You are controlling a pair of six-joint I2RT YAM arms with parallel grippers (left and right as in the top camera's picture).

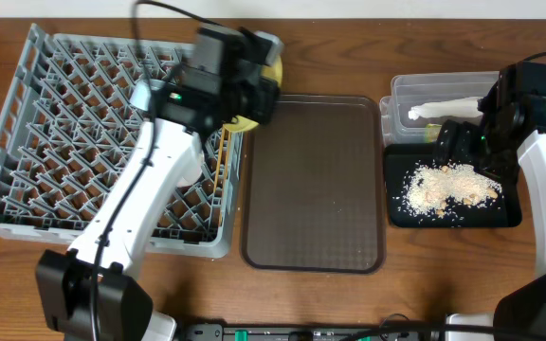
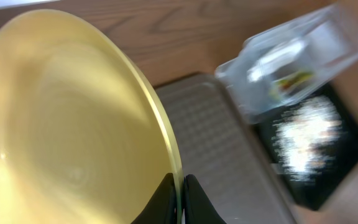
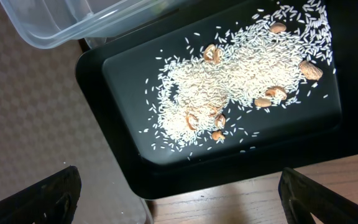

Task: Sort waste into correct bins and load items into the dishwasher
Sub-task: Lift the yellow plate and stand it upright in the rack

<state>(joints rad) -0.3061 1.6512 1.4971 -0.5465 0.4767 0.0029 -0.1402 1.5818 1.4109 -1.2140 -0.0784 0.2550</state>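
The yellow plate (image 1: 271,71) sticks out past the dish rack's side rim (image 1: 234,175), so the left gripper should bring it inside and lower it before letting go.
My left gripper (image 2: 179,202) is shut on the rim of the yellow plate (image 2: 67,118) and holds it on edge above the right rear corner of the grey dish rack (image 1: 27,123); the plate (image 1: 271,71) shows behind the arm overhead. My right gripper (image 3: 179,193) is open and empty over the black tray (image 3: 129,168), which holds pale rice crumbs (image 3: 229,81). The clear tub (image 1: 415,90) behind the tray holds a white napkin (image 1: 448,107) and a snack wrapper (image 2: 291,79). Thin chopsticks (image 1: 221,156) lie in the rack. Bowls in the rack are partly in view behind the left arm.
A large brown serving tray (image 1: 313,180) lies between the rack and the bins. The black tray (image 1: 401,213) and tub sit at the right, with wooden table beyond.
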